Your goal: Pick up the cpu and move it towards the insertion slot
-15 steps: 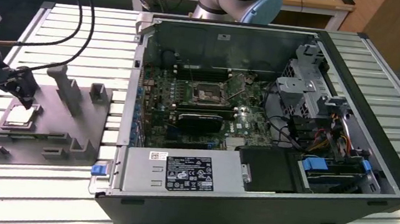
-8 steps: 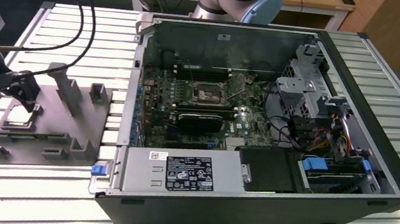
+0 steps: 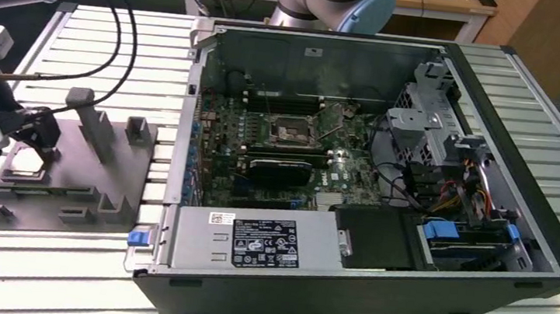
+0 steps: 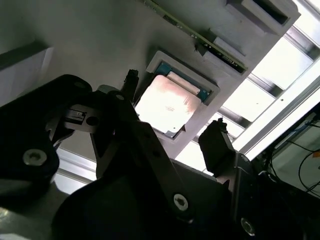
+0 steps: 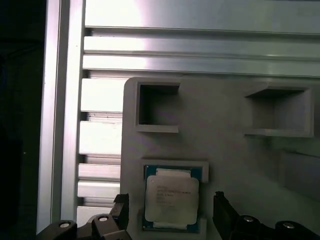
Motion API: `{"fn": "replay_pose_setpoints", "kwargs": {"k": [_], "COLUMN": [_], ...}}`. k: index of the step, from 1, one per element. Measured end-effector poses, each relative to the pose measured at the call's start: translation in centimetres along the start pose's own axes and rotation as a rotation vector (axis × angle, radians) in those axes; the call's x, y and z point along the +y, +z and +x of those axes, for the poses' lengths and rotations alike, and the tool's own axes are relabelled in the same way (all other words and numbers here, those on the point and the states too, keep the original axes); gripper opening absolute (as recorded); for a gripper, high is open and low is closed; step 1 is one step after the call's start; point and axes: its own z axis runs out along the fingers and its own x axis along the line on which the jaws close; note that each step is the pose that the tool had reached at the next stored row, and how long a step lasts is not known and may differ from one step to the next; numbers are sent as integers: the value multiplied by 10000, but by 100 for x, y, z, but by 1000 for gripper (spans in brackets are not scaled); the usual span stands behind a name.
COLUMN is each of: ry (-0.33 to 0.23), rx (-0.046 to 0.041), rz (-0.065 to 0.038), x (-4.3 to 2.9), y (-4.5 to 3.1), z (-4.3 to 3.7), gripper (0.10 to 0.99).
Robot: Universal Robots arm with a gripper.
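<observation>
It's too early for my gripper to close on the CPU. Its fingers are on either side of the CPU (image 5: 172, 199) but still slightly too high at the grey pocket (image 5: 204, 171), so they need to go a little lower first.
The cpu (image 5: 171, 199) is a small square chip with a silvery top. It lies flat in a shallow pocket of the grey tray (image 3: 46, 203), and the second wrist view shows the cpu (image 4: 167, 105) too. My gripper (image 3: 37, 139) hangs just over that pocket at the exterior view's left. It is open, with one black finger (image 5: 120, 210) on each side of the chip and a small gap on both sides. The insertion slot (image 3: 291, 131), a silver-framed socket with a dark centre, sits on the green board inside the open computer case.
The open computer case (image 3: 362, 173) stands to the exterior view's right of the tray on a slatted metal table (image 3: 113, 53). Raised grey blocks (image 3: 96, 126) stand on the tray near my gripper. A black card (image 3: 278, 171) lies just below the socket. Cables (image 3: 117, 23) hang from my arm.
</observation>
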Motion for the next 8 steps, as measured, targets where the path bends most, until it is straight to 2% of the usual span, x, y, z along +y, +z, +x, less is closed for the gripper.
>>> {"fn": "replay_pose_setpoints", "kwargs": {"k": [4, 8], "ry": [0, -2], "rx": [-4, -72], "rz": [18, 19], "x": [-2, -2], "y": [46, 70], "z": [-5, -6], "gripper": [765, 765]}}
